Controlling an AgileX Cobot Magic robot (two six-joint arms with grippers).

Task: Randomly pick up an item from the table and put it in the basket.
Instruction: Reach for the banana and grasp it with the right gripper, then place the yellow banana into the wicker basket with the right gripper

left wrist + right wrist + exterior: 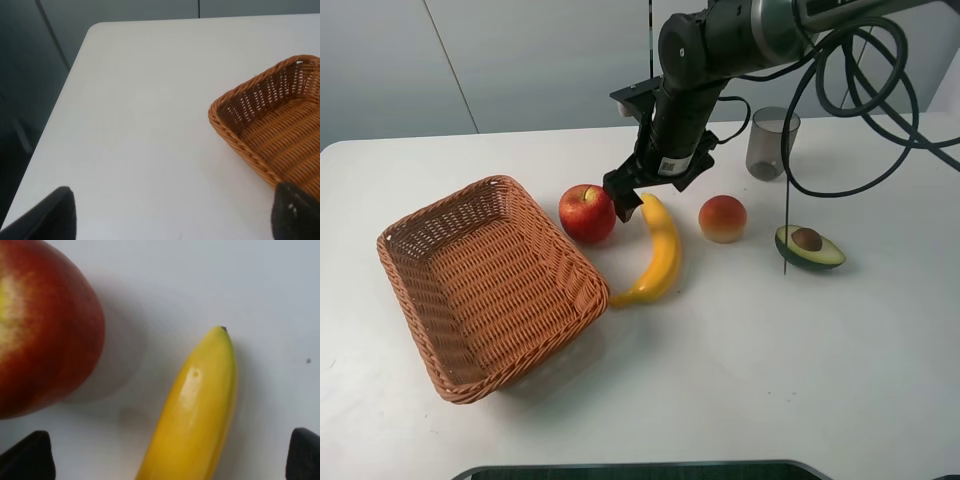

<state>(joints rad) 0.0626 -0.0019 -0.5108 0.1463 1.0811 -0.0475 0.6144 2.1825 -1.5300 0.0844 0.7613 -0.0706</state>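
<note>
My right fingers above the banana's far end [657, 212] would miss if they closed now. I should lower them about 4 cm first, then close on the banana.
The yellow banana [660, 255] lies on the white table [770, 370], its near end touching the rim of the wicker basket [582, 275]. My right gripper [632, 205] hangs low over the banana's far end, beside the red apple [587, 213]. In the right wrist view the banana [195, 415] lies between the two wide-apart fingertips of the right gripper [170, 460], which is open, with the apple [40, 330] beside it. My left gripper [175, 220] is open and empty above bare table next to the basket [260, 115]; it does not show in the exterior view.
An orange-pink peach [722, 218] sits right of the banana. A halved avocado [809, 246] lies further right. A grey translucent cup [772, 142] stands at the back. Black cables [860, 100] hang from the right arm above the cup.
</note>
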